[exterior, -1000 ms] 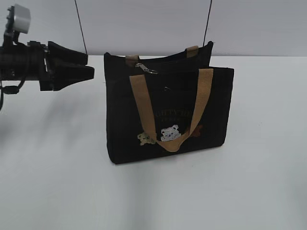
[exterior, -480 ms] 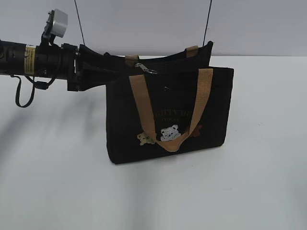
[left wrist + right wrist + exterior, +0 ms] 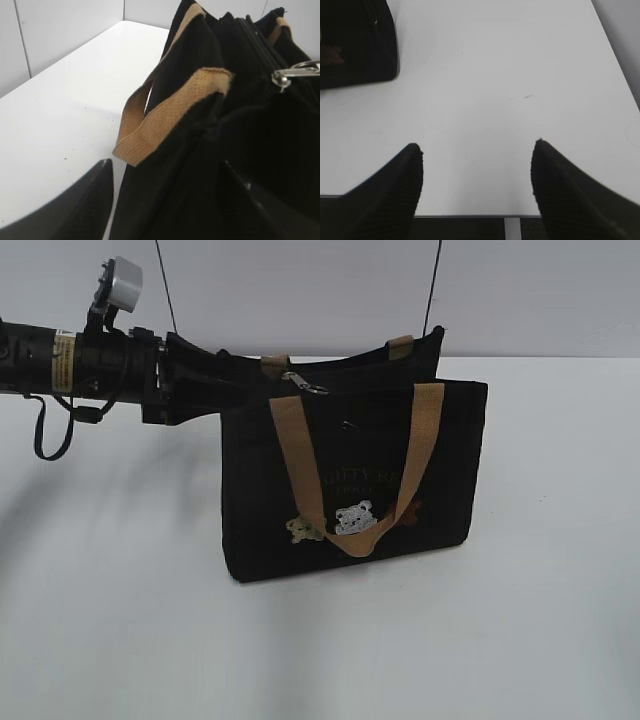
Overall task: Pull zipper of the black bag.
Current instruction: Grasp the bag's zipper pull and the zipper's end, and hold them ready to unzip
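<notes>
My left gripper will next take hold of the bag's upper corner (image 3: 232,375) beside the end of the zipper, to keep the black bag steady for the zipper pull (image 3: 305,383).
The black bag (image 3: 440,470) stands upright on the white table, with tan handles and small bear patches on its front. Its silver zipper pull (image 3: 305,383) lies at the left end of the top edge and also shows in the left wrist view (image 3: 295,72). My left gripper (image 3: 225,388) is open at the bag's upper left corner. In the left wrist view the gripper (image 3: 167,180) has the bag's end fabric between its fingers, short of the pull. My right gripper (image 3: 477,160) is open and empty over bare table, out of the exterior view.
The white table (image 3: 120,620) stretches around the bag, with a wall behind it. The right wrist view shows a corner of the bag (image 3: 355,45) at its upper left and the table's front edge (image 3: 470,216) below the fingers.
My left arm has moved right from the table's left side to the bag's upper left corner. In the last half second it barely shifted. The bag has not moved.
</notes>
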Available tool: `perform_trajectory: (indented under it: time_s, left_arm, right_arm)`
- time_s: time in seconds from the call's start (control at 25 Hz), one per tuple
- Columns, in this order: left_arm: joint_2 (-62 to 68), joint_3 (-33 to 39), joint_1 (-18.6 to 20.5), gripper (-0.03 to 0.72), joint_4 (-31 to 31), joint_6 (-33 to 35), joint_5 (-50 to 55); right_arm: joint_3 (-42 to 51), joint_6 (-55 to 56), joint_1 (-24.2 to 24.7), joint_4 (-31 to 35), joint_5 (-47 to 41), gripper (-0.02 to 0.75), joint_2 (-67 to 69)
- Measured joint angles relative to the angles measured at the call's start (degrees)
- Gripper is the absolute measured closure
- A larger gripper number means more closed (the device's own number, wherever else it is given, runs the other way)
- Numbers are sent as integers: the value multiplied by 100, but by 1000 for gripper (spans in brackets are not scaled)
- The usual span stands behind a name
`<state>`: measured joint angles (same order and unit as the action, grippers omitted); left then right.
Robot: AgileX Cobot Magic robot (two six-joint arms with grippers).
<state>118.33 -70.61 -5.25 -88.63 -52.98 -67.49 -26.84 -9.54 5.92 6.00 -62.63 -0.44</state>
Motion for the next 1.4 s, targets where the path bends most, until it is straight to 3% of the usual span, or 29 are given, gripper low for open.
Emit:
perform_trajectory:
  time_s: [0.16, 0.36, 0.44, 1.4]
  left_arm:
    - [0, -12, 0, 299, 0, -10, 5]
    - [0, -22, -5, 594, -70, -17, -6]
    - [0, -22, -5, 651, -87, -17, -6]
    - [6, -22, -5, 652, 87, -12, -38]
  right_arm:
    - [0, 0, 0, 0, 0, 223, 0]
    - [0, 0, 0, 0, 0, 223, 0]
    - [0, 0, 0, 0, 0, 223, 0]
    - [0, 0, 0, 0, 0, 223, 0]
